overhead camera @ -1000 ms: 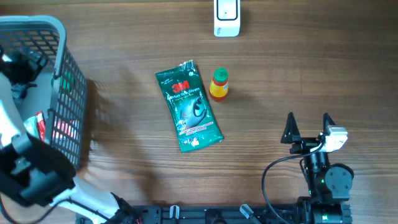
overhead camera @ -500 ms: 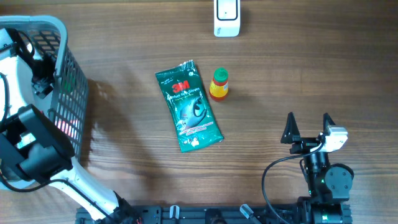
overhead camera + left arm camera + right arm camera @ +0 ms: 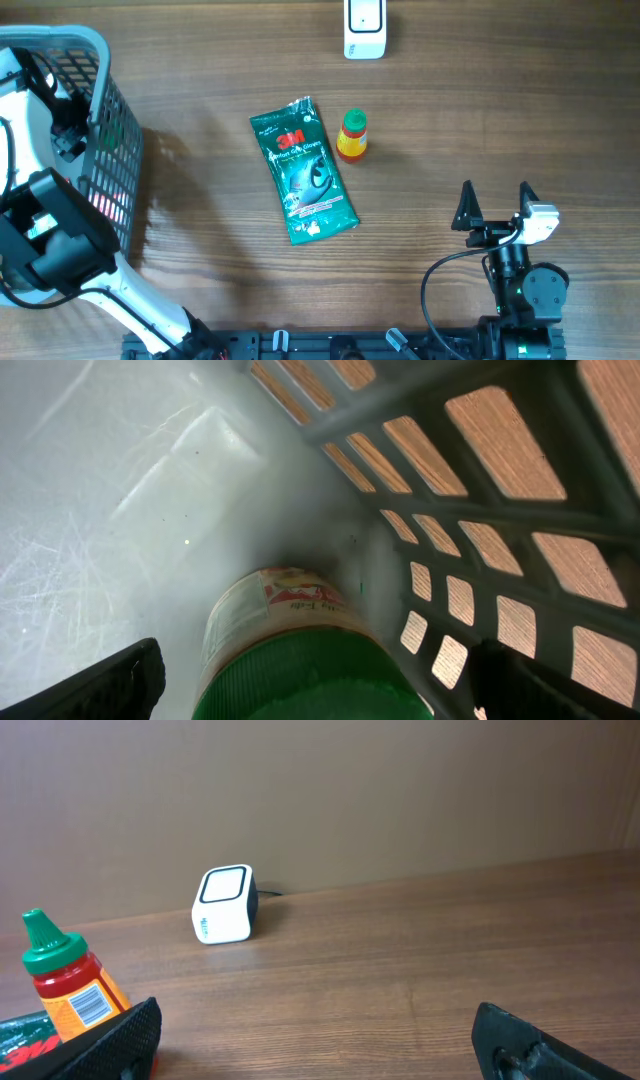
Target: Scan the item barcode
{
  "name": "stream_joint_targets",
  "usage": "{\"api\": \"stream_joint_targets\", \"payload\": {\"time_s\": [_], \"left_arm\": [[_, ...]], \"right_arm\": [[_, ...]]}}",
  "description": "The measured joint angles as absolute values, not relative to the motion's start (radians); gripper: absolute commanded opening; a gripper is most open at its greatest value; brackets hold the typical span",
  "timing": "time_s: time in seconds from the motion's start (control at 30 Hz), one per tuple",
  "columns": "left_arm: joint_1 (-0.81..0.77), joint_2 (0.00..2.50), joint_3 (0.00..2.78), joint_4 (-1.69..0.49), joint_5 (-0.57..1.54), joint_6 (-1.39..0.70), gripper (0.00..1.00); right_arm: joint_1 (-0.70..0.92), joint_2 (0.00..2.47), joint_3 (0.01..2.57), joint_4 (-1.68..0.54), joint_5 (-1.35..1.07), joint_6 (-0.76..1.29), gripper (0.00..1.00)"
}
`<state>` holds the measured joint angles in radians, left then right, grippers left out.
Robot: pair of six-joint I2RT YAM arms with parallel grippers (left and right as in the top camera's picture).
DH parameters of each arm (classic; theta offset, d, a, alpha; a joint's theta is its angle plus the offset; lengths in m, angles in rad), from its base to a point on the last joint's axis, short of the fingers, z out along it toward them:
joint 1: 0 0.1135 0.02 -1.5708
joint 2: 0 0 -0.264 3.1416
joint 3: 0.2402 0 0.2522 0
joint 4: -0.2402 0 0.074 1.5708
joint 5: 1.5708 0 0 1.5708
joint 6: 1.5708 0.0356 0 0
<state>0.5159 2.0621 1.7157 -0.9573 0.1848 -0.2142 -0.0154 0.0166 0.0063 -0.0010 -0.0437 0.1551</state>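
The left gripper isn't ready to close on the lid yet and should move about 8 cm back toward its base and about 4 cm lower first: its fingers stop above the green lid (image 3: 300,680) seen between them in the left wrist view.
My left gripper (image 3: 318,685) is down inside the grey basket (image 3: 112,150), open, its fingers still higher than a jar with a green lid (image 3: 300,680) and a pale label. The jaws stand apart from the jar and do not touch it. The overhead view shows only the left arm (image 3: 45,240) reaching into the basket. The white barcode scanner (image 3: 364,28) (image 3: 225,905) stands at the table's far edge. My right gripper (image 3: 496,200) (image 3: 315,1035) rests open at the near right, with nothing between its fingers.
A green 3M packet (image 3: 303,170) lies flat mid-table. Beside it stands a small red sauce bottle (image 3: 352,135) (image 3: 68,985) with a green cap. The basket's lattice wall (image 3: 470,510) is close to my left gripper's right finger. Red packaging (image 3: 100,205) shows through the basket side.
My left arm swung farther over and into the basket during the first half second, then held still. The right arm and the items on the table have not moved.
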Motion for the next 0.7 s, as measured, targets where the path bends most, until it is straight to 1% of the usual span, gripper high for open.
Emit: {"api": "stream_joint_targets", "payload": {"time_s": [0.17, 0.23, 0.3, 0.37, 0.43, 0.5, 0.53, 0.6, 0.63, 0.7], "left_arm": [[0.516, 2.062, 1.716, -0.976, 0.180, -0.238, 1.00], [0.516, 2.062, 1.716, -0.995, 0.156, -0.287, 1.00], [0.515, 2.062, 1.716, -1.026, 0.141, -0.313, 0.96], [0.514, 2.062, 1.716, -1.048, 0.117, -0.329, 0.90], [0.512, 2.063, 1.716, -1.069, 0.076, -0.337, 0.88], [0.514, 2.063, 1.716, -1.077, 0.052, -0.348, 0.83], [0.518, 2.063, 1.716, -1.081, 0.046, -0.354, 0.83], [0.530, 2.063, 1.716, -1.093, 0.035, -0.362, 0.83], [0.534, 2.063, 1.716, -1.104, 0.030, -0.365, 0.87], [0.560, 2.063, 1.716, -1.113, 0.024, -0.370, 1.00]], "right_arm": [[-0.016, 0.017, 0.006, -0.001, -0.044, 0.155, 1.00], [-0.015, 0.017, 0.006, -0.001, -0.044, 0.155, 1.00], [-0.016, 0.017, 0.006, -0.001, -0.044, 0.155, 1.00], [-0.015, 0.017, 0.006, -0.001, -0.044, 0.155, 1.00], [-0.016, 0.017, 0.006, -0.001, -0.044, 0.155, 1.00], [-0.015, 0.017, 0.006, -0.001, -0.044, 0.155, 1.00], [-0.016, 0.017, 0.006, -0.001, -0.044, 0.155, 1.00], [-0.016, 0.017, 0.006, -0.001, -0.044, 0.155, 1.00], [-0.016, 0.017, 0.006, -0.001, -0.044, 0.155, 1.00], [-0.016, 0.017, 0.006, -0.001, -0.044, 0.155, 1.00]]}}
